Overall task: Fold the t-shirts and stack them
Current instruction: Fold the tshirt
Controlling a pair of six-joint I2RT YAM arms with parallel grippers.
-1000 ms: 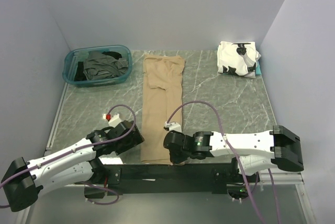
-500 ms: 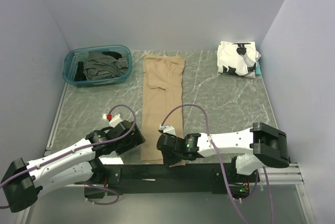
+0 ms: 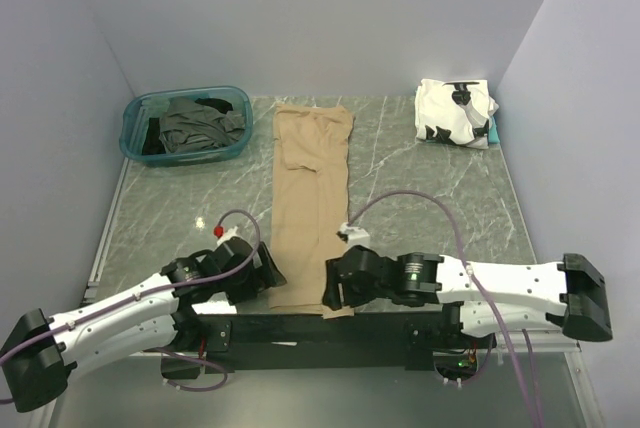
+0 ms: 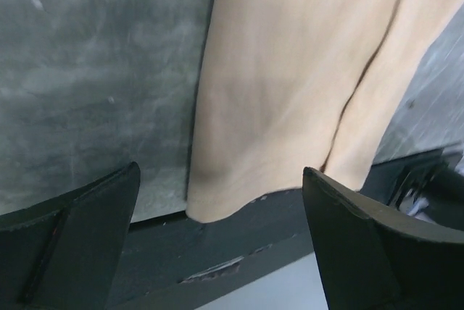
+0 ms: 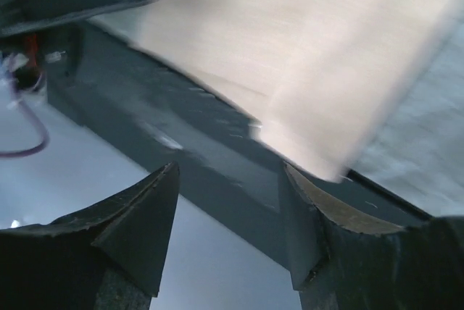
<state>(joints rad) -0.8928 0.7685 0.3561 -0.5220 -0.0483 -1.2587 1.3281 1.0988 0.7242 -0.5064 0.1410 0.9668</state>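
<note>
My left gripper grabs the tan t-shirt (image 3: 311,198) by its near hem corner next, to fold the hem over.
A tan t-shirt (image 3: 311,198) lies as a long narrow strip down the middle of the table, its near end over the black front rail. My left gripper (image 3: 268,278) is open at the shirt's near left corner; in the left wrist view the tan cloth (image 4: 290,71) lies just beyond the open left gripper (image 4: 221,230). My right gripper (image 3: 336,293) is at the near right corner. In the right wrist view its jaws (image 5: 228,230) stand apart with nothing between them, the tan hem (image 5: 312,49) just ahead. A folded white t-shirt with black patches (image 3: 455,113) sits far right.
A teal bin (image 3: 135,143) at the back left holds dark grey and black shirts (image 3: 195,123). The black rail (image 3: 300,326) runs along the table's near edge between the arm bases. Grey walls close in the left, back and right sides.
My right gripper has opened and let go of the tan shirt's near edge, and its arm has swung out to the right. The left gripper has shifted closer to the shirt's near left corner.
</note>
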